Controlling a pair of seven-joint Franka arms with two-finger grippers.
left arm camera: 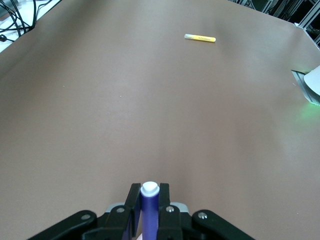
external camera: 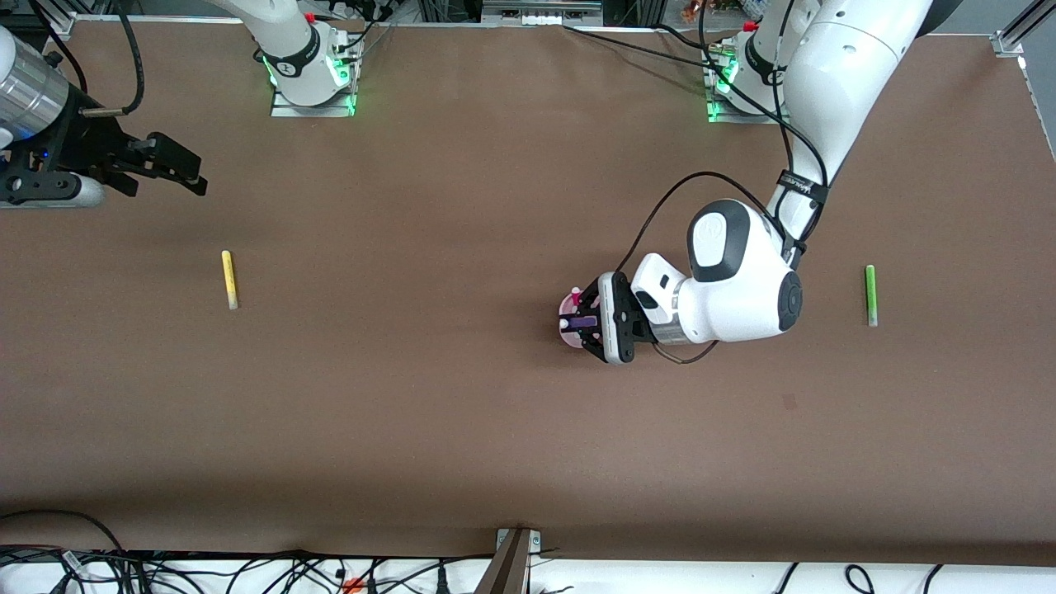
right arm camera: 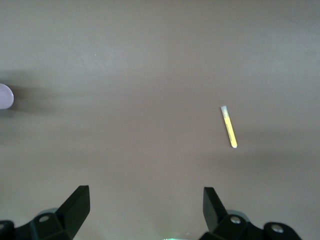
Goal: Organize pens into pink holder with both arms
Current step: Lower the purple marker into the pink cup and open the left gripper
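I should open my left gripper now. The purple pen (external camera: 588,321) is over the pink holder (external camera: 566,306) and inside the holder's rim, so the pen would stay in the holder.
My left gripper (external camera: 580,322) is shut on the purple pen (external camera: 588,321) and holds it over the pink holder (external camera: 566,306) in the middle of the table. In the left wrist view the purple pen (left arm camera: 149,206), pale end up, sits between the fingers (left arm camera: 132,202). A magenta pen (external camera: 575,292) shows at the holder's rim. The yellow pen (external camera: 229,280) lies flat toward the right arm's end, also seen in the left wrist view (left arm camera: 200,38) and right wrist view (right arm camera: 228,127). The green pen (external camera: 870,294) lies flat toward the left arm's end. My right gripper (external camera: 198,175) is open and empty (right arm camera: 145,200), in the air above the yellow pen's end of the table.
The brown table (external camera: 429,396) is bare around the pens. The arm bases (external camera: 312,78) stand along the edge farthest from the front camera. Cables (external camera: 247,569) lie off the nearest table edge.
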